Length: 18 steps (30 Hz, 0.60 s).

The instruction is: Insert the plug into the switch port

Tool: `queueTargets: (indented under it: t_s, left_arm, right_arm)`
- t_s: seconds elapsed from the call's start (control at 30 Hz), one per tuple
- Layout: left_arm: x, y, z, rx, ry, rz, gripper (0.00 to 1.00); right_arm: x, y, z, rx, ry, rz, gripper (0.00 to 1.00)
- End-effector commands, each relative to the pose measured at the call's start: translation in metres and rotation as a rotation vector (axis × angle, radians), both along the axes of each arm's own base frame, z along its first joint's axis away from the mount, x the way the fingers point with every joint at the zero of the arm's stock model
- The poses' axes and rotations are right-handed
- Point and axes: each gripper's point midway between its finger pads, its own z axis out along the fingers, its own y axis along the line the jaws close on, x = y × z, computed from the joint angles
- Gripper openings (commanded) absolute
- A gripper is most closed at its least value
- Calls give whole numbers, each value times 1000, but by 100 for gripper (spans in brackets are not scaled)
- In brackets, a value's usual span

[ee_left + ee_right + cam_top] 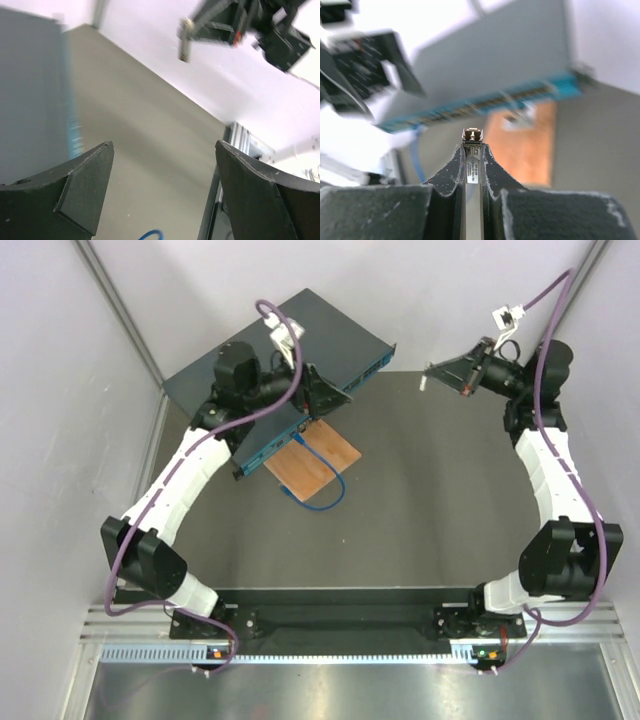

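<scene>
The robot's left gripper should grab the plug by its exposed tip next, so that the plug's opposite end stays free for the right gripper to retake for insertion.
The switch [325, 328] is a flat dark teal-blue box at the back left, its port row [470, 102] facing the table's middle. My right gripper [437, 373] hovers at the back right, shut on the plug [472, 142], a small silver module whose tip sticks out past the fingertips [456, 155] and points toward the port face. The plug [184, 44] also shows high in the left wrist view. My left gripper [164, 145] stands open beside the switch's [30, 90] front edge, nothing between its fingers.
A thin orange-brown wooden board [315, 460] lies in front of the switch, with a blue cable [325, 502] looping off its near edge. White walls close in on the left, back and right. Dark table mat [430, 500] spreads between the arms.
</scene>
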Motion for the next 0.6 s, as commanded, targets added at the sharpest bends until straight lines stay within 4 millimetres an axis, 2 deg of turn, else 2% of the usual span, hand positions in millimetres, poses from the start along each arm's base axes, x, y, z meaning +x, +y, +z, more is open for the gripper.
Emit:
queueTargets:
  t_s: [0.0,0.03,0.1,0.13,0.23,0.3,0.4,0.43,0.57]
  left_arm:
    - [-28,-24,23,-1,-166,-70,86]
    - [-38,-37,22,18,-191,-89,85]
    - [-34,-42,14,78,-251,-38,84]
    - [-39,-51,11,90,-262,-42,82]
    - [-34,-56,9,88,-243,-21,79]
    - [-29,-59,11,73,-223,7,77]
    - [-31,-65,12,77,-240,25,75]
    - [-31,-67,11,82,-244,36,74]
    - [-30,-71,4,121,-261,53,71]
  right_arm:
    - [-36,38,72,141,-153,131,0]
    - [-37,39,75,151,-154,123,0]
    - [-56,66,84,193,-170,194,0]
    - [-62,72,86,206,-174,218,0]
    - [-81,91,89,262,-157,292,0]
    - [-81,101,82,260,-101,288,0]
    - [-81,106,83,284,-86,265,0]
    - [-75,108,76,283,-37,242,0]
    - [-69,113,71,250,-23,206,0]
